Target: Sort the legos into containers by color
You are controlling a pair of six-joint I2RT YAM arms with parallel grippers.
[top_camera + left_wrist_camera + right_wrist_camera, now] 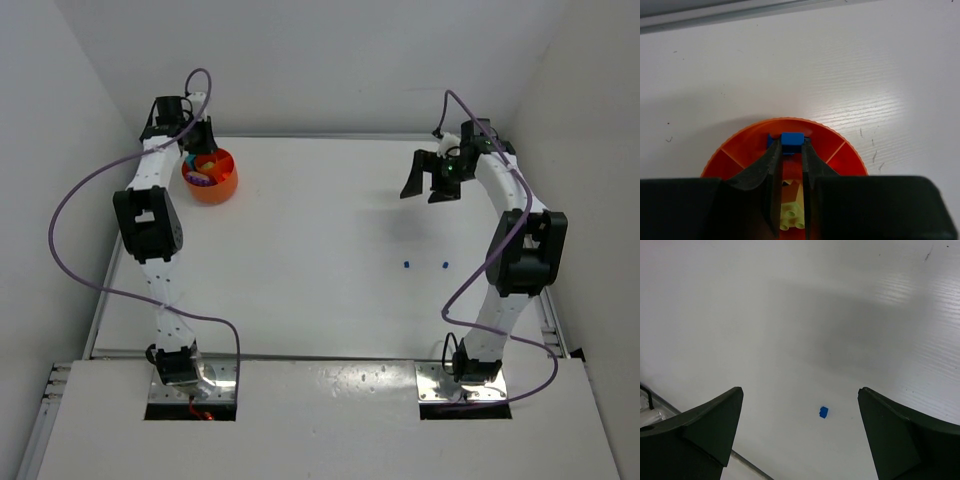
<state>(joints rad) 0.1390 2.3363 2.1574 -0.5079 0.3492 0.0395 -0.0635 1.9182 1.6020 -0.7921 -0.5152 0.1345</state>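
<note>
The small blue lego hangs inside the orange bowl's rim and would land in the bowl. My left gripper should open now.
In the left wrist view my left gripper (790, 149) is shut on a small blue lego (792, 139), held at the fingertips over the round orange bowl (842, 156). A lime green lego (792, 217) lies in the bowl below the fingers. From above, the left gripper (196, 140) hangs at the bowl's (222, 189) far left rim. My right gripper (432, 180) is open, raised at the far right with nothing between its fingers. Two tiny blue legos (408, 264) (443, 265) lie on the table nearer than it. One tiny blue lego (823, 412) shows below the right gripper (800, 390).
The bowl sits in the table's far left corner, close to the back wall and the left wall. Purple cables loop from both arms. A metal rail (740, 12) runs along the table's far edge.
</note>
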